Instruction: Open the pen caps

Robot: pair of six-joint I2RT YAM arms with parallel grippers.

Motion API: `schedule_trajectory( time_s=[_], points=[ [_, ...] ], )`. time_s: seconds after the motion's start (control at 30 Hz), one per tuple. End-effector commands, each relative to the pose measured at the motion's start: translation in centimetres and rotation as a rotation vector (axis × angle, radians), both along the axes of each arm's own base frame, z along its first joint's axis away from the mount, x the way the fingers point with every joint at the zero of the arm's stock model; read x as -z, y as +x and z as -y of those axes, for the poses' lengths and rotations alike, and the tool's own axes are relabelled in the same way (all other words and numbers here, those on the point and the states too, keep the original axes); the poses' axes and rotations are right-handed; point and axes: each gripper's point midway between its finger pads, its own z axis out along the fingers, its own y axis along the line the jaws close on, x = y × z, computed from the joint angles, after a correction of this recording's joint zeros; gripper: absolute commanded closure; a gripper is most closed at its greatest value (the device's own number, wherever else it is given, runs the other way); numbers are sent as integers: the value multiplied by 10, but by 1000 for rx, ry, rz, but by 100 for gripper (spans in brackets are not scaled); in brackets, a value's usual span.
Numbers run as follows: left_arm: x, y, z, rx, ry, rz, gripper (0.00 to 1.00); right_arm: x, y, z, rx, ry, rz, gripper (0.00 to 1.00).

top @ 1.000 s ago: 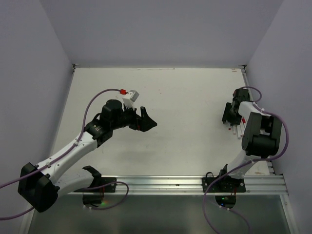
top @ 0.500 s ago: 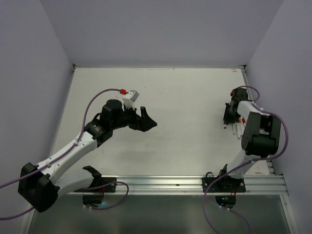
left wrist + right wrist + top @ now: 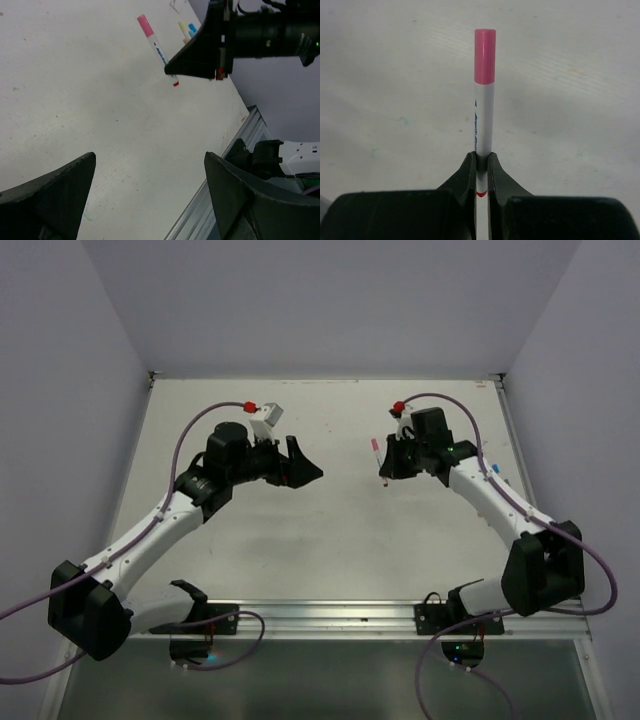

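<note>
My left gripper is to grab the pink pen cap (image 3: pixel 375 445) (image 3: pixel 145 25) next and pull the cap open, and it leaves the white body of the pen to my right gripper.
A thin white pen (image 3: pixel 484 115) with a pink pen cap (image 3: pixel 485 55) on its far end sticks straight out from my right gripper (image 3: pixel 481 160), which is shut on the barrel just above a red mark. From above, that pen (image 3: pixel 379 462) hangs over the table's middle right, pink cap (image 3: pixel 375 445) pointing away from the bases, in the right gripper (image 3: pixel 386 470). My left gripper (image 3: pixel 303 472) stands open and empty a short way to its left, facing it. In the left wrist view the left gripper (image 3: pixel 150 190) is wide open below the pen (image 3: pixel 160 52) and the right gripper (image 3: pixel 195 60).
More pens with yellow and blue ends (image 3: pixel 188 30) lie near the table's right edge, one blue end (image 3: pixel 497 469) showing from above. A metal rail (image 3: pixel 350 615) runs along the near edge. Walls close in the table on three sides.
The right gripper shut on a pen at the right edge, lifted it and swung left to the table's middle. The left arm shifted slightly away from the bases, still open.
</note>
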Motion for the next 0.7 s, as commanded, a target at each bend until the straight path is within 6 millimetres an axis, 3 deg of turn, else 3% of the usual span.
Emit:
schedule_trajectory(
  time_s=[0.0, 0.03, 0.17, 0.37, 0.67],
  points=[
    [-12, 9, 2, 32, -79, -36, 8, -28, -46, -54, -114, 263, -11, 100],
    [-12, 16, -2, 22, -106, -46, 8, -41, -53, -60, -126, 306, 25, 100],
    [-9, 19, 3, 81, -217, -109, 12, -64, -82, -99, -232, 471, 55, 100],
    [2, 19, 6, 67, -250, -145, 14, -86, -113, -140, -347, 488, 65, 100],
    [6, 6, 11, 62, -283, -165, 21, -93, -120, -166, -370, 460, 120, 100]
  ],
)
